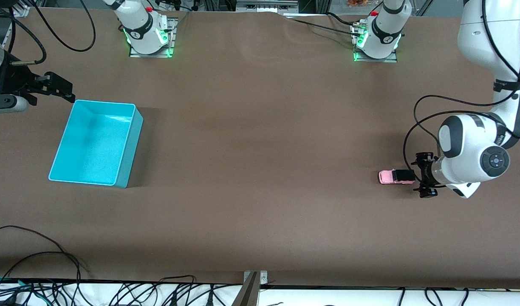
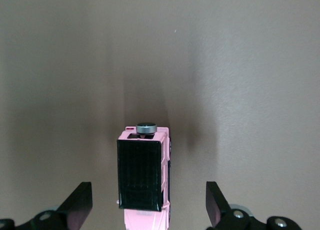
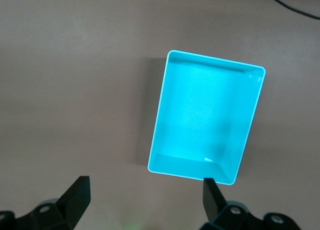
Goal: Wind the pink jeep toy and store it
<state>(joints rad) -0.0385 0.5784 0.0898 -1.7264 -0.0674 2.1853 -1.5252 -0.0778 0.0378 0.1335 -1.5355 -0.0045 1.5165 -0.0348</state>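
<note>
I should next pick up the pink jeep toy (image 1: 395, 177) by its black roof's sides with my left gripper, to wind and store it in the cyan bin.
The pink jeep toy (image 1: 395, 177) stands on the brown table near the left arm's end, black roof up. In the left wrist view the jeep (image 2: 142, 175) lies lengthwise between the jaws, with a small grey round part (image 2: 146, 128) at its end away from the gripper. My left gripper (image 1: 417, 177) is low and pointing down at the table, open (image 2: 149, 202). Its fingers stand wide on both sides of the jeep's end without touching it. My right gripper (image 1: 66, 91) is open (image 3: 145, 195) and empty in the air beside the cyan bin (image 1: 105, 103).
The cyan bin (image 3: 215, 59) is empty and stands toward the right arm's end of the table. Both arm bases (image 1: 149, 38) stand along the table's edge farthest from the front camera. Cables (image 1: 52, 272) and a metal bracket (image 1: 253, 282) line the nearest edge.
</note>
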